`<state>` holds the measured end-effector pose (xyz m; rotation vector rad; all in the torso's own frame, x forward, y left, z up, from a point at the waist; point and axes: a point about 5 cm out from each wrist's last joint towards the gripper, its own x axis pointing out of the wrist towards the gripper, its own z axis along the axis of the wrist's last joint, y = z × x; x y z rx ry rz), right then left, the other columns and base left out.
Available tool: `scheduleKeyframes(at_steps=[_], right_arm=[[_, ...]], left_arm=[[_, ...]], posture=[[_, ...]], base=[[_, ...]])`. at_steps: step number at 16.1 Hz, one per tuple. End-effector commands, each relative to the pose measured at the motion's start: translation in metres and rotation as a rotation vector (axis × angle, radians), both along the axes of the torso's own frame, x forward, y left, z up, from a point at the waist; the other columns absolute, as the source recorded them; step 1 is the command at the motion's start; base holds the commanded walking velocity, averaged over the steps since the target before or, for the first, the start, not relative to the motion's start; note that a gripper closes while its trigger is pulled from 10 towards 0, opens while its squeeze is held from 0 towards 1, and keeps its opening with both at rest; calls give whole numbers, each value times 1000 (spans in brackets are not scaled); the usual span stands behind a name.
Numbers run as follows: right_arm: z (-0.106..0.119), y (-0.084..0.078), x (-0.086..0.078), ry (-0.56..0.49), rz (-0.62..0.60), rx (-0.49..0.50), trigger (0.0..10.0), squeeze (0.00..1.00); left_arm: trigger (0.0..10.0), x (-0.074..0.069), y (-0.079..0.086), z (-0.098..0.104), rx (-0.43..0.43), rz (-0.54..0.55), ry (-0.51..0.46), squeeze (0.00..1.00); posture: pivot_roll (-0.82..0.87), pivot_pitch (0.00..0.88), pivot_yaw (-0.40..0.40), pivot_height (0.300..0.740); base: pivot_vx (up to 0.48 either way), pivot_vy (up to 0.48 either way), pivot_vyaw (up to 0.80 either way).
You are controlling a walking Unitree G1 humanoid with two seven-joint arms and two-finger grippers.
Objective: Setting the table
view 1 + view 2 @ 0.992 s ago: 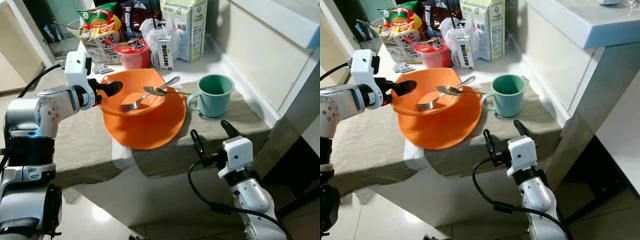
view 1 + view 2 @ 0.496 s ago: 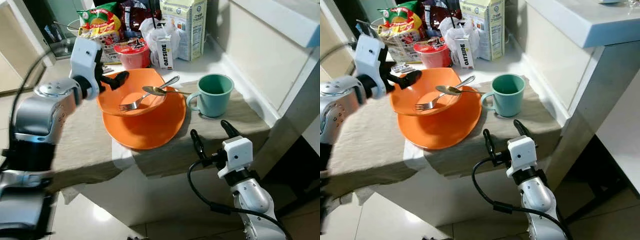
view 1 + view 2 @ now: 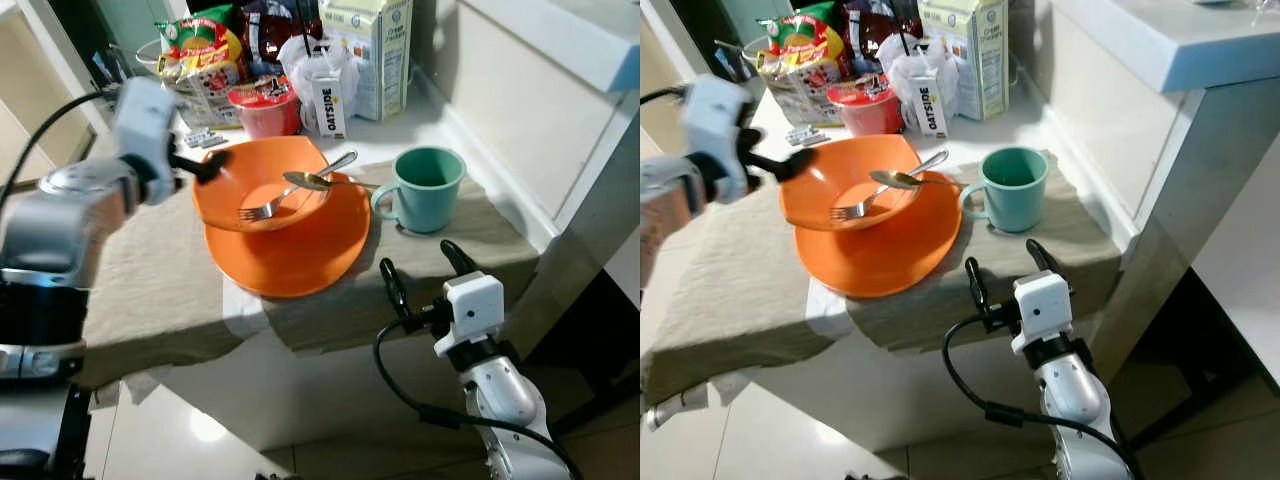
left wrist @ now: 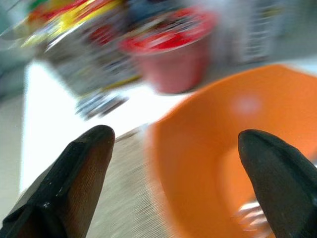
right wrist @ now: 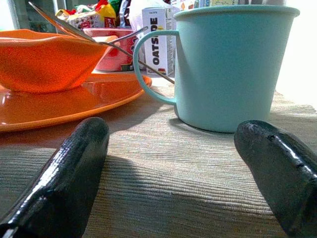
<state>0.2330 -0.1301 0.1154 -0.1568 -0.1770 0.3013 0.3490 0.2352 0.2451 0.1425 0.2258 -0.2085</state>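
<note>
I need to pinch the orange bowl with my left gripper next, by its thin rim, because the bowl's body is wider than my open fingers.
An orange bowl [image 3: 262, 180] stands on an orange plate [image 3: 290, 245] on the beige cloth. A fork [image 3: 262, 208] lies in the bowl and a spoon [image 3: 312, 181] rests across its rim. Right of the plate is a teal mug [image 3: 425, 188]. My left gripper [image 3: 203, 165], blurred, is open at the bowl's left rim; in the left wrist view the gripper [image 4: 174, 134] has the bowl's edge [image 4: 163, 148] between its spread fingers. My right gripper [image 3: 416, 260] is open and low at the table's front edge, aimed at the mug [image 5: 233, 64].
Snack bags [image 3: 200, 50], a red noodle cup [image 3: 265, 105], a small Oatside carton [image 3: 329, 100] and a tall milk carton [image 3: 368, 50] crowd the back of the counter. A white ledge [image 3: 560, 110] rises on the right. Bare cloth [image 3: 150, 290] lies left of the plate.
My left gripper has risen a little, still at the bowl's left rim, with motion blur. The bowl, plate and mug stay put. The right arm has not moved.
</note>
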Motion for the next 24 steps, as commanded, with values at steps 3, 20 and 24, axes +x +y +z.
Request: scheduleKeyframes(at_steps=[3, 20, 24], right_arm=[[-22, -8, -1, 123, -34, -39, 10000, 0], [-23, -9, -1, 126, -23, -53, 10000, 0], [-23, -9, -1, 125, -21, -56, 10000, 0]], left_arm=[[10000, -1, 20, -3, -81, 113, 50, 0], [9490, 2, 4, -28, -460, 140, 244, 0], [0, 5, 1, -29, -460, 134, 247, 0]], posture=[[-147, 38, 153, 740], [-155, 42, 145, 740], [-159, 36, 145, 740]], base=[[0, 0, 0], [0, 0, 0], [0, 0, 0]])
